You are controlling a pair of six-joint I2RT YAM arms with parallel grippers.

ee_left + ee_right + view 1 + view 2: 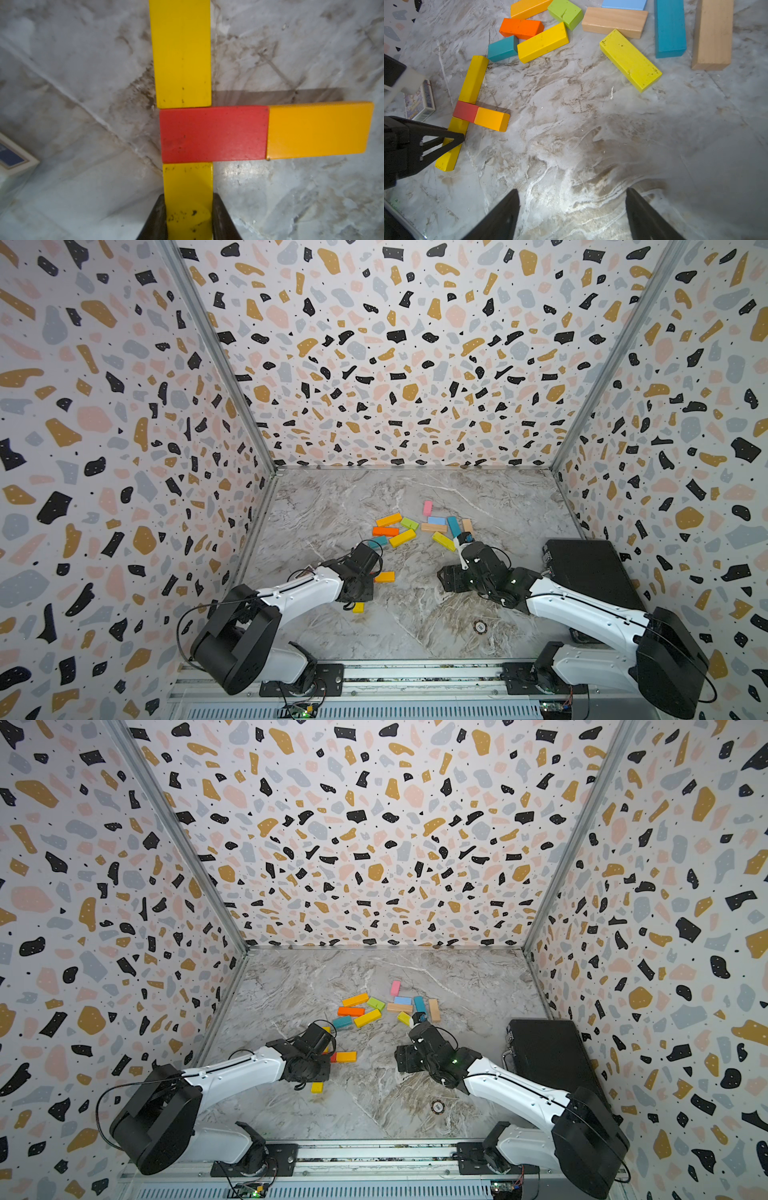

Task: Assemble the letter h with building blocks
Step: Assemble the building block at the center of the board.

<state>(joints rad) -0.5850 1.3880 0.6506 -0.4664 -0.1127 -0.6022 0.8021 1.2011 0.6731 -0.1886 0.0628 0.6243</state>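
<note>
The yellow block lies flat on the marble, its far end against the red block (213, 134), so it is time for my left gripper to open now.
In the left wrist view my left gripper (188, 199) is shut on a yellow block (188, 182) lying flat on the marble. The far end of this block touches a red block (213, 134). An orange-yellow block (319, 129) butts against the red one's side, and a long yellow block (180, 52) runs on beyond it. The right wrist view shows the same group: yellow block (473, 80), red block (465, 111), orange-yellow block (491, 118) and the held yellow block (450, 149). My right gripper (572, 190) hangs open over bare marble, holding nothing.
Loose blocks lie spread out behind both arms: a yellow-green block (630, 60), a teal block (670, 29), wood blocks (613, 21), and orange, green, pink and light blue ones. A black case (590, 572) sits at the right. A small printed box (421, 99) lies by the left arm.
</note>
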